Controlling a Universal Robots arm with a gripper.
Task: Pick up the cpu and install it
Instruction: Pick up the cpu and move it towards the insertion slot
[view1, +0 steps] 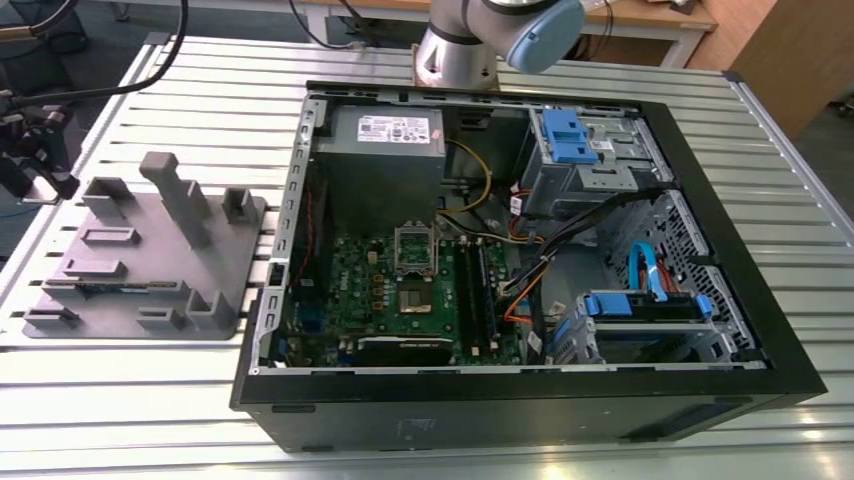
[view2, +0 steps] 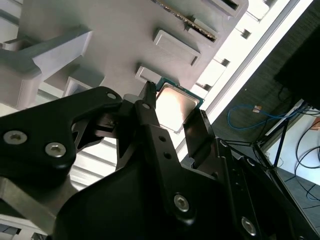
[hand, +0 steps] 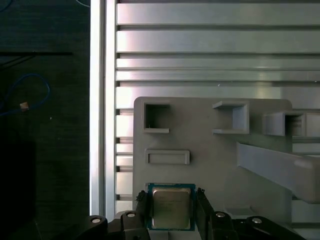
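The cpu needs to be installed in the motherboard's socket, so my gripper should next lift it higher, keeping hold of it by the opposite edges of its green rim (hand: 150, 205).
The cpu (hand: 171, 208), a flat silver square with a green rim, is held up off the grey holder block (hand: 210, 150) near the table's edge. It also shows between the fingertips in the second wrist view, the cpu (view2: 174, 107). My gripper (hand: 172, 210) holds it, closed on its opposite edges, with one black finger (hand: 142, 206) on each side. In the exterior view my gripper (view1: 54, 178) is at the far left, over the holder block (view1: 140, 260). The open computer case (view1: 507, 250) holds the green motherboard (view1: 400, 290).
A tall grey post (view1: 176, 200) rises from the holder block close to my gripper. Several empty pockets and small blocks (hand: 156, 117) sit on the holder. The slatted metal table (hand: 210, 45) ends just beyond the holder. Cables and blue drive brackets (view1: 641, 305) fill the case's right side.
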